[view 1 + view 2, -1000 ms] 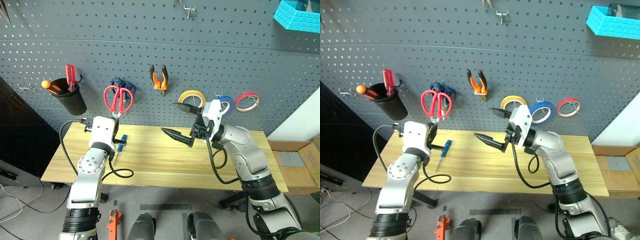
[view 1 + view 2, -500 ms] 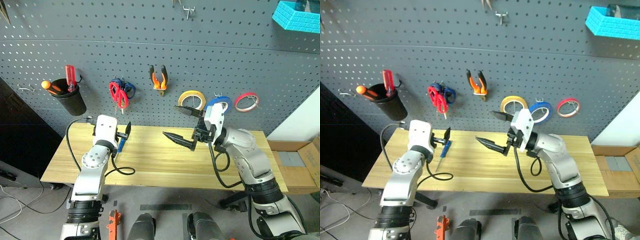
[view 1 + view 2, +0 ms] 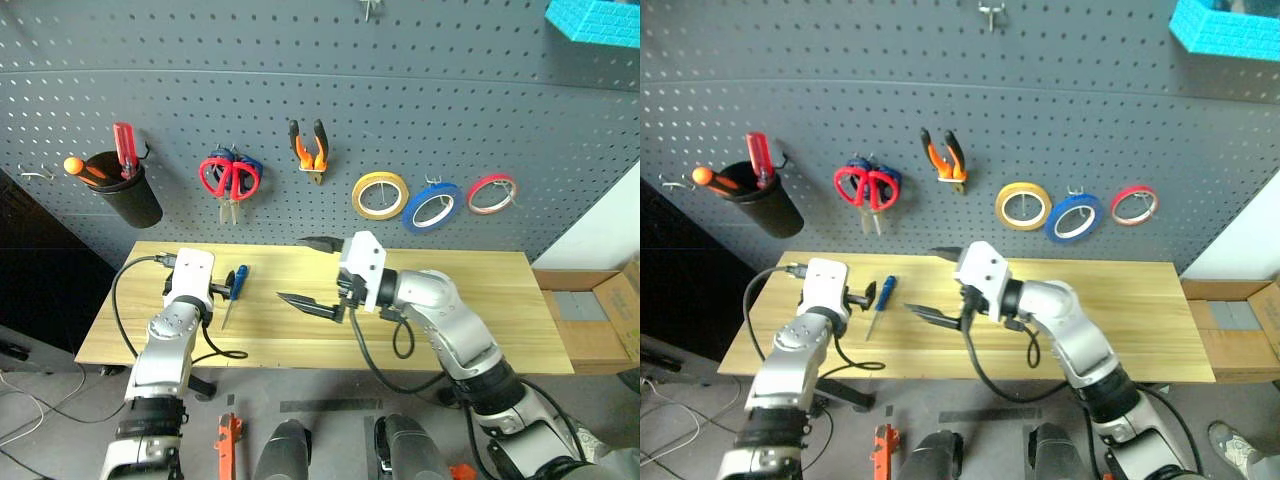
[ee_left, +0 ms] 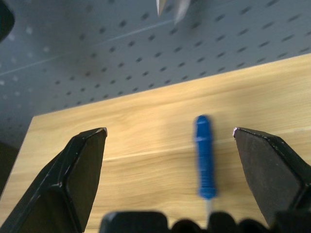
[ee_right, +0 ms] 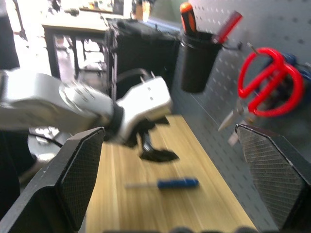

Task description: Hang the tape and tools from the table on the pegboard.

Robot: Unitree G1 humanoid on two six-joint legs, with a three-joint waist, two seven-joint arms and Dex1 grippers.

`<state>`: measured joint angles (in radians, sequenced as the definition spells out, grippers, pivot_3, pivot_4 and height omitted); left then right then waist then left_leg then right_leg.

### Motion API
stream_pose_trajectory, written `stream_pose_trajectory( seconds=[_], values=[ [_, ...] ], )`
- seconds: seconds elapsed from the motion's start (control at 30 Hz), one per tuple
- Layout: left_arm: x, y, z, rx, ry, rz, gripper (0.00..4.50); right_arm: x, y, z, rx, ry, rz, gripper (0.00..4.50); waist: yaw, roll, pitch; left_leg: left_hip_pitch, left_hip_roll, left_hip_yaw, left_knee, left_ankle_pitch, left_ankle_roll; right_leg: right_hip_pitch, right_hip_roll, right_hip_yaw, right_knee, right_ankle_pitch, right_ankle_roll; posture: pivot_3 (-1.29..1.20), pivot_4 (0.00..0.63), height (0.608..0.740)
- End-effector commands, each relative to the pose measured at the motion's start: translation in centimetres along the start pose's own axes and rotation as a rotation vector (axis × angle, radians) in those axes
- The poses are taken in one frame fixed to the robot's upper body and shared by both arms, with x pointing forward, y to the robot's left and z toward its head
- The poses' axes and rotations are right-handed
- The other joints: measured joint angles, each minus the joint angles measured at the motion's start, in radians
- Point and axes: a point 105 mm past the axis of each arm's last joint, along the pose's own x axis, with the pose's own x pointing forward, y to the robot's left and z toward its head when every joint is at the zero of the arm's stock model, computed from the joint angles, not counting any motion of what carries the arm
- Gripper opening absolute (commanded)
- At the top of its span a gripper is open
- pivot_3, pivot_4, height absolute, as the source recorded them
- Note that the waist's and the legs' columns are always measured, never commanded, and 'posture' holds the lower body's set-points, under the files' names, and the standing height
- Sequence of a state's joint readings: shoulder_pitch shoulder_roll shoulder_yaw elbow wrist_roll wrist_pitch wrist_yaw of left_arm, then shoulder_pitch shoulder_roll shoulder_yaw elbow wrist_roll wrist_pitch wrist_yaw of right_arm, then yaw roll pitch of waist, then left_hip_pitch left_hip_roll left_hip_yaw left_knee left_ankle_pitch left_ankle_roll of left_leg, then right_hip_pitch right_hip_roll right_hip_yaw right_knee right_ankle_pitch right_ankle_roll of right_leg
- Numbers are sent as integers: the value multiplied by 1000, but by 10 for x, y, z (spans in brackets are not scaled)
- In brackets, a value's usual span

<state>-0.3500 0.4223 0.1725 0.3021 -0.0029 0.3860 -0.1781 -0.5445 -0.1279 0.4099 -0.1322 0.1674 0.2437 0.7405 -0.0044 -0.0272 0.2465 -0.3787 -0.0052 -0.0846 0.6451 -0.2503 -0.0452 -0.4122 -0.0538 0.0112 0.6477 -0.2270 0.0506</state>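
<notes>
I will next grab the screwdriver by its blue handle [image 3: 238,282] with my left gripper, which leaves the metal stem free to slip into the black cup [image 3: 135,196].
On the pegboard [image 3: 450,110] hang the red-handled scissors [image 3: 229,176], the orange-and-black pliers [image 3: 311,150] and the blue tape [image 3: 432,207]. The small blue-handled screwdriver [image 3: 236,283] lies on the left part of the table [image 3: 480,320]. My left gripper [image 3: 220,290] is open and low over the wood, right beside the screwdriver's handle [image 4: 205,158]. Over the middle of the table, my right gripper [image 3: 312,275] is open and empty, pointing left toward the left hand. Its wrist view takes in the screwdriver [image 5: 165,183] and the scissors [image 5: 265,82].
A black cup [image 3: 128,195] holding an orange and a red screwdriver hangs at the left. Blue scissors hang behind the red ones. A yellow roll [image 3: 380,195] and a red roll [image 3: 490,193] flank the blue tape. A cardboard box [image 3: 590,320] stands at the table's right end.
My left gripper let go of the red scissors, which now hang on the pegboard, opened wide and sank to the table by the screwdriver. My right gripper swung left. The camera tilted down.
</notes>
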Motion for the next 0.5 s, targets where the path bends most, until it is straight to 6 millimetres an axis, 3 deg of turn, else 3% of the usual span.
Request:
stream_pose_trajectory(
  seconds=[0.03, 0.27, 0.43, 0.5],
  values=[
    [12, -9, -6, -37, 37, -87, 4480, 2, -1, 6, -6, -11, -4, 4500, 1, -1, 15, -1, 0, 0, 0, 0, 0, -1, 0, 0, 0, 2, -3, 39, 339, 740],
    [25, -25, -18, -71, 91, -179, 4480, -6, -6, 2, 30, 15, -39, 4500, -15, -5, 55, -18, 0, 0, 1, 0, 0, -18, -1, -1, 3, 2, -3, 11, 380, 740],
    [30, -20, -22, -42, 104, -156, 4480, -7, -2, 3, 52, 17, -50, 4500, -27, -6, 69, -22, 0, 2, 1, 0, 0, -26, -2, 2, 10, 2, -4, 5, 393, 740],
    [30, -17, -22, -34, 103, -148, 4114, -8, 0, 2, 59, 20, -52, 4500, -28, -5, 73, -21, 0, 2, 2, 0, 0, -26, -1, 2, 11, 2, -3, 8, 396, 740]
  ],
)
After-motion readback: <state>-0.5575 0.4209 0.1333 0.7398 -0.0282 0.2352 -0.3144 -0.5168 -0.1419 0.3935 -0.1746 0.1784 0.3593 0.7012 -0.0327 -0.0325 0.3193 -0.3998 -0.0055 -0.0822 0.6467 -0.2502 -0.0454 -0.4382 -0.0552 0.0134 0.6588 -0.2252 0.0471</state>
